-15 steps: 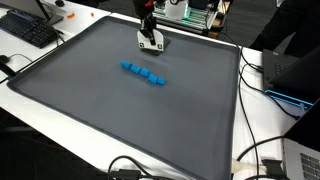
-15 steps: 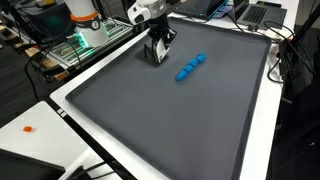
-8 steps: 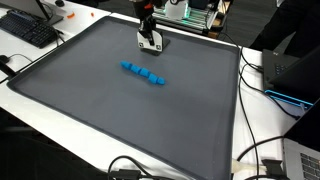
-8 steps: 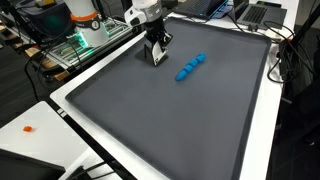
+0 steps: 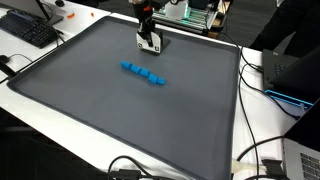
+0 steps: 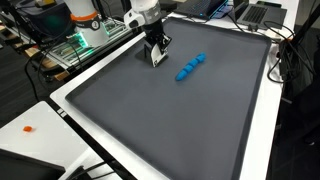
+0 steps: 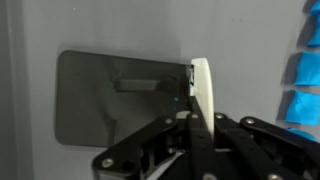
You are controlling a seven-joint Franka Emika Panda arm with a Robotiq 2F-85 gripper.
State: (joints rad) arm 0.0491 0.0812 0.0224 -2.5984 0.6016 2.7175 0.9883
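Note:
The robot's gripper should open now: below its fingers, the white piece's lower edge touches the dark grey mat, so the white piece would stand if let go.
My gripper [image 5: 149, 38] hangs over the far part of a dark grey mat [image 5: 120, 110], and it also shows in an exterior view [image 6: 154, 48]. It is shut on a thin white flat piece [image 7: 202, 88], held edge-on between the fingers; the piece shows in both exterior views [image 5: 150, 44] [image 6: 157, 58], its lower edge touching the mat. In the wrist view a flat black rectangular piece lies on the mat to the left. A row of small blue blocks [image 5: 143, 75] [image 6: 190, 67] lies on the mat a little way from the gripper, and shows at the right edge of the wrist view [image 7: 303, 85].
The mat lies on a white table [image 5: 262, 110]. A black keyboard [image 5: 28, 28] lies at one corner. Cables [image 5: 262, 160] and a laptop [image 5: 295, 80] lie along one side. Electronics [image 6: 85, 30] stand behind the arm's base.
The gripper with the white piece has shifted slightly and turned a little over the mat. The blue blocks have not moved.

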